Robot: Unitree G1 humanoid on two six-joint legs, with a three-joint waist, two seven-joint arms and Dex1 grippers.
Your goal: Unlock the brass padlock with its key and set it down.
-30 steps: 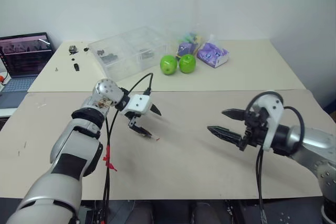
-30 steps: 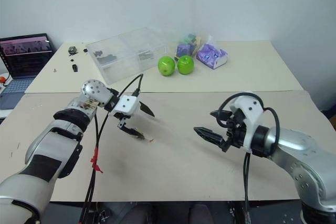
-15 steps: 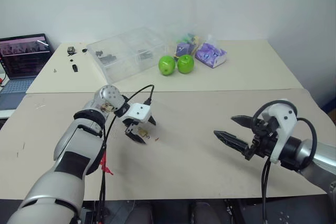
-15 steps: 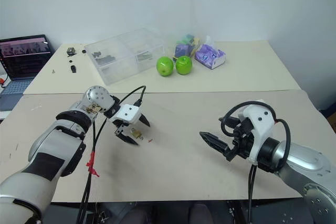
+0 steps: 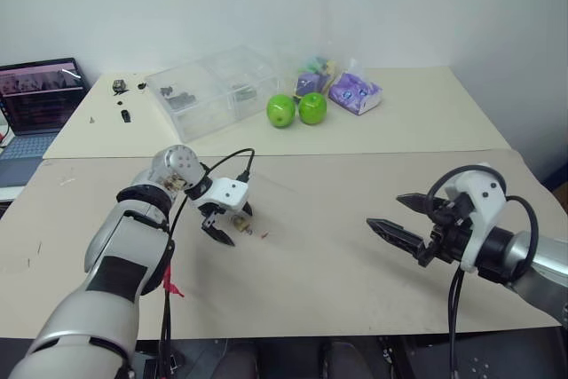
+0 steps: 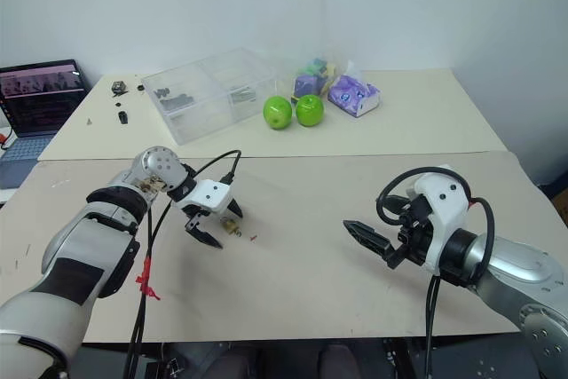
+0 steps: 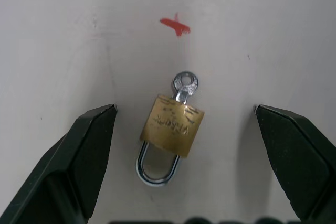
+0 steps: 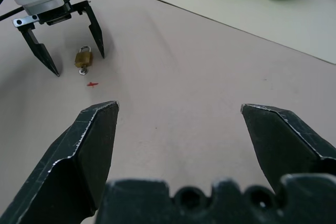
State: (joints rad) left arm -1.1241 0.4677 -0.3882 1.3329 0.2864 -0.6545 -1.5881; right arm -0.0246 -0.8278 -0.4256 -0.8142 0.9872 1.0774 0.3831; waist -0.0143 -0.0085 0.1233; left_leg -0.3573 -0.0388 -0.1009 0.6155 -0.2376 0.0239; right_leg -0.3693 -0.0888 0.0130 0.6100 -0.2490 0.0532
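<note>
The padlock would be caught if I closed now, since my left gripper's fingers reach down beside the brass body (image 7: 172,125) above the silvery shackle, so it needs to close.
The brass padlock (image 7: 170,132) lies flat on the beige table (image 5: 337,264), its silvery shackle (image 7: 154,170) looking seated in the body. The key (image 7: 185,84) sticks out of the padlock's bottom end, toward a small red mark (image 7: 176,24). My left gripper (image 5: 234,225) points down over the padlock, open, with one black finger on each side and neither touching it. The right wrist view shows that same straddle around the padlock (image 8: 82,57). My right gripper (image 5: 385,210) hovers open and holds nothing, well to the right of the lock.
At the back stand a clear plastic box (image 5: 213,86), two green apples (image 5: 282,111), and purple packets (image 5: 358,92). A laptop (image 5: 40,99) sits at the far left, with small dark parts (image 5: 124,113) near it.
My left gripper has sunk and shifted left, from beside the padlock to straddling it. The right gripper has moved a little to the right, away from the padlock, still open.
</note>
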